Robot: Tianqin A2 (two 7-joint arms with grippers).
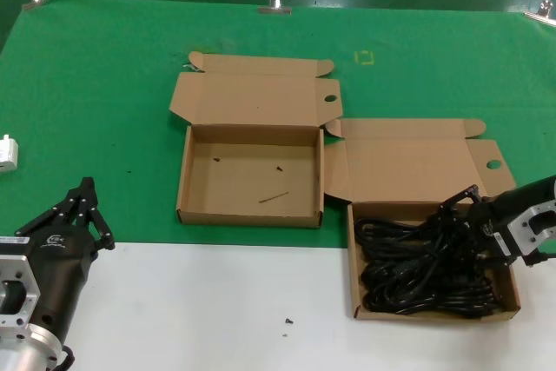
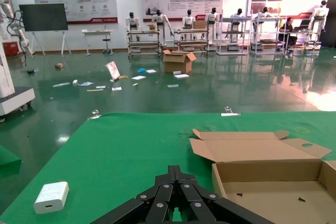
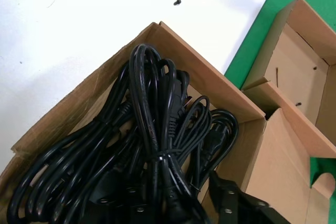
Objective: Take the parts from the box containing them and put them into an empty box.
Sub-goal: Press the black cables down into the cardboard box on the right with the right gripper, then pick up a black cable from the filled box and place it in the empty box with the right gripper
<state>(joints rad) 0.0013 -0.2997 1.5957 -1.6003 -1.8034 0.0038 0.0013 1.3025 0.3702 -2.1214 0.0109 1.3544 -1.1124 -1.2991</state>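
Next, my right gripper picks up the wound cable bundle by its tied middle (image 3: 167, 160) to put it into the empty box (image 3: 298, 74).
The parts (image 1: 426, 262) are black cable bundles heaped in the right-hand cardboard box (image 1: 355, 258), which is the box containing them. In the right wrist view the parts (image 3: 152, 129) fill that box (image 3: 205, 72). My right gripper (image 1: 465, 208) reaches down into it from the right. It is open (image 3: 163, 187), its jaws straddling one upright bundle, and cardboard shows between that bundle and one finger (image 3: 231, 198). The empty box (image 1: 250, 178), its floor speckled, lies to the left with its flap open (image 2: 273, 195). My left gripper (image 1: 85, 190) is parked at the lower left, shut (image 2: 176, 170).
A white adapter (image 1: 6, 154) lies on the green mat at the far left (image 2: 51, 196). A small dark screw (image 1: 288, 321) sits on the white table in front (image 3: 177, 2). Metal clamps (image 1: 274, 2) hold the mat's back edge. The two boxes almost touch.
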